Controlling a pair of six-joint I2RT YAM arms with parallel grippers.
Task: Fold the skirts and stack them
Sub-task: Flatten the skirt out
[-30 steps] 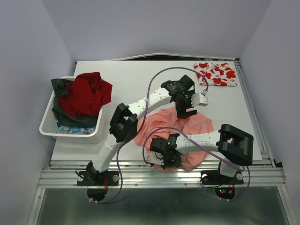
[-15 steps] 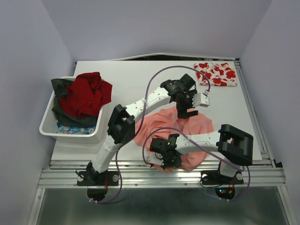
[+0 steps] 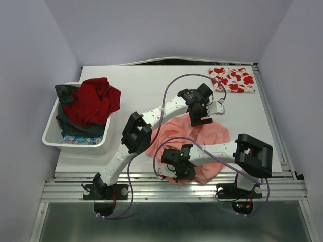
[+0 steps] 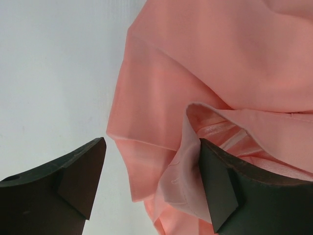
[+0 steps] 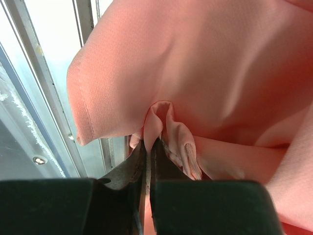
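Observation:
My left gripper needs to grab the salmon-pink skirt's folded corner [image 3: 199, 126] [image 4: 183, 170] next, across from the fold that my right gripper is pinching, to spread the skirt for folding.
The salmon-pink skirt [image 3: 214, 135] lies crumpled on the white table [image 3: 141, 85], in front of the arms. My left gripper [image 3: 201, 120] hovers over its far edge, open. In the left wrist view a folded corner of the skirt [image 4: 220, 58] lies between the jaws of my left gripper [image 4: 150, 147], resting against the right finger [image 4: 230, 186]. My right gripper [image 3: 175, 173] sits at the skirt's near edge by the table front, shut on a pinched fold of the salmon skirt [image 5: 220, 63]. The white skirt with red flowers [image 3: 232, 79] lies folded at the far right corner.
A white bin [image 3: 50, 136] stands at the table's left side, heaped with a red garment [image 3: 93, 103] over dark grey and blue printed cloth. Metal rails [image 3: 176, 186] run along the near edge, just under the right gripper. Purple cables loop over both arms.
The left arm's elbow has shifted slightly to the right and its gripper has edged over the skirt's far edge, jaws a little narrower. The right gripper has kept its hold in place.

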